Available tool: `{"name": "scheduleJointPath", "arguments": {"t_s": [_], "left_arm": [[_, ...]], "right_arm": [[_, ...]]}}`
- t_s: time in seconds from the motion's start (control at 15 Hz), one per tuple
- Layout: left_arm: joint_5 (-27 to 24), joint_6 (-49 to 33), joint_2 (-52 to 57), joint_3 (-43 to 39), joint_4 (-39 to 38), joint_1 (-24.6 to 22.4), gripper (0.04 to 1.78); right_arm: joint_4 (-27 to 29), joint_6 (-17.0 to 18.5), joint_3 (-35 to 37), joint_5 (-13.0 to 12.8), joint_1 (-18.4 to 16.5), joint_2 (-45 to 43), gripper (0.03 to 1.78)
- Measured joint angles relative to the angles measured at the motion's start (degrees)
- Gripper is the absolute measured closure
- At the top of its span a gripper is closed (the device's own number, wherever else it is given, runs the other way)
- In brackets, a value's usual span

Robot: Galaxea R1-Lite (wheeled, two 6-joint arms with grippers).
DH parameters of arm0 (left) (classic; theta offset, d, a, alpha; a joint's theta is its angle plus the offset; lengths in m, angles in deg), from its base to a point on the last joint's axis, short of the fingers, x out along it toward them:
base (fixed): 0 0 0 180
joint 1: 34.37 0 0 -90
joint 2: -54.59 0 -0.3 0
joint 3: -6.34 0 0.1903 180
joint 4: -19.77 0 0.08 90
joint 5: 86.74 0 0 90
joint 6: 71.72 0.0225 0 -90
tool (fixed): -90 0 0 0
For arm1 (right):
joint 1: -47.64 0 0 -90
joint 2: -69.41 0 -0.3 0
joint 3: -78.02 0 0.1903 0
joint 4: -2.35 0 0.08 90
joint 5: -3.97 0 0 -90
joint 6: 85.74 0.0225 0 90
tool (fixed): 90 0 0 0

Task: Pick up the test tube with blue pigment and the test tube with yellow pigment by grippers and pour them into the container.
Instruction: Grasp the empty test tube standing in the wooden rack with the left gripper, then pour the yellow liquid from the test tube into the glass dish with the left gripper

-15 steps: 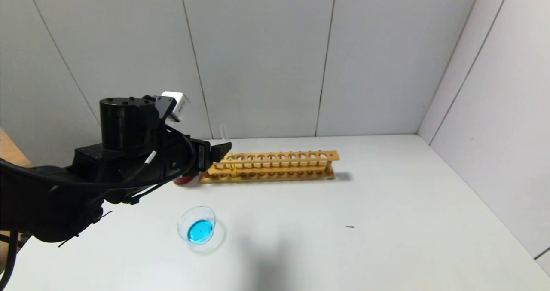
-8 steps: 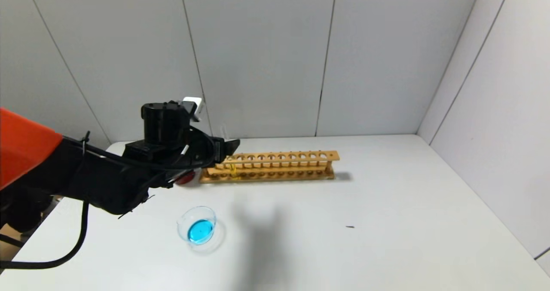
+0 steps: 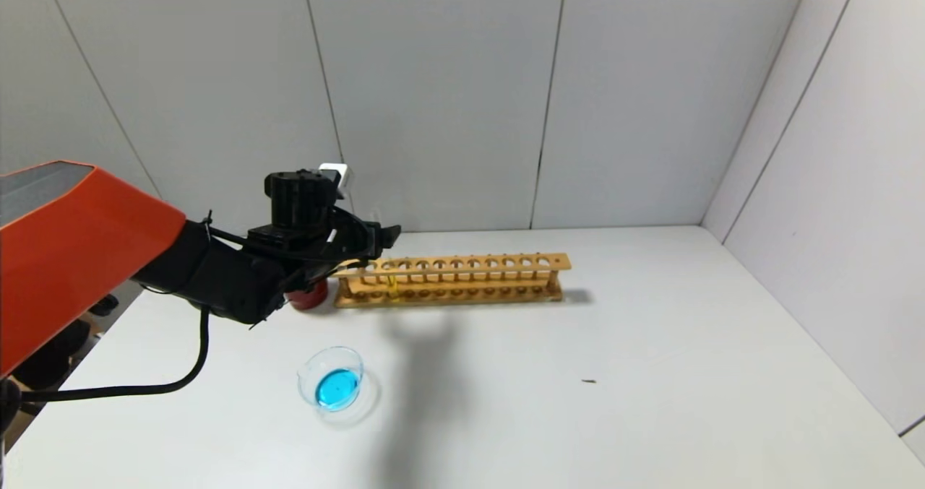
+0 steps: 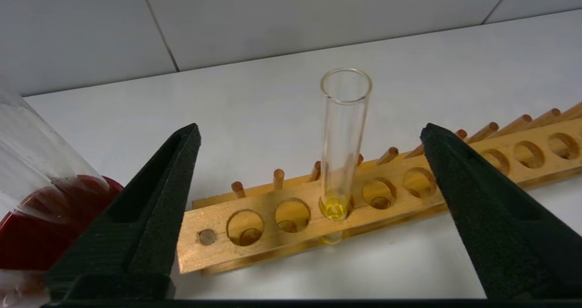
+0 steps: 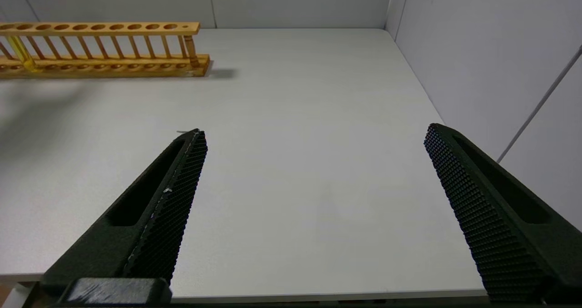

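The left gripper needs to grab the yellow test tube next by its bare upper part below its rim [image 4: 344, 130], because the wooden rack closes around the tube's lower end.
The test tube with yellow pigment [image 4: 343, 135] stands upright in the third hole from the end of the wooden rack [image 4: 409, 199]. It also shows in the head view [image 3: 391, 281]. My left gripper [image 4: 310, 128] is open, one finger to each side of the tube's upper part and short of it, touching nothing. In the head view it [image 3: 379, 237] hovers over the rack's left end. The container [image 3: 332, 384], a clear glass dish, holds blue liquid at the front left. No tube with blue liquid is in view. My right gripper [image 5: 314, 130] is open and empty over the table's near edge.
A dark red cup [image 3: 307, 295] stands just left of the rack [image 3: 452, 279]; a clear glass tube [image 4: 27, 139] rises from it [image 4: 27, 226] beside my left finger. Walls close the table at the back and right. A small dark speck [image 3: 589, 381] lies mid-table.
My left arm has reached forward, away from the camera, toward the rack's left end, with its gripper open throughout. The dish, rack and yellow tube have not moved.
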Motion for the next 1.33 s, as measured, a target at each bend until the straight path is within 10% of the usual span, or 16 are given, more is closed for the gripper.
{"name": "scheduleJointPath", "arguments": {"t_s": [0.6,1.33], "left_arm": [[-1.5,0.1,-1.2,1.2,0.0,0.6,1.45],[-1.4,0.1,-1.4,2.0,-0.1,1.2,1.52]], "right_arm": [[0.0,0.0,0.0,0.0,0.0,0.0,0.06],[0.0,0.0,0.0,0.0,0.0,0.0,0.06]]}}
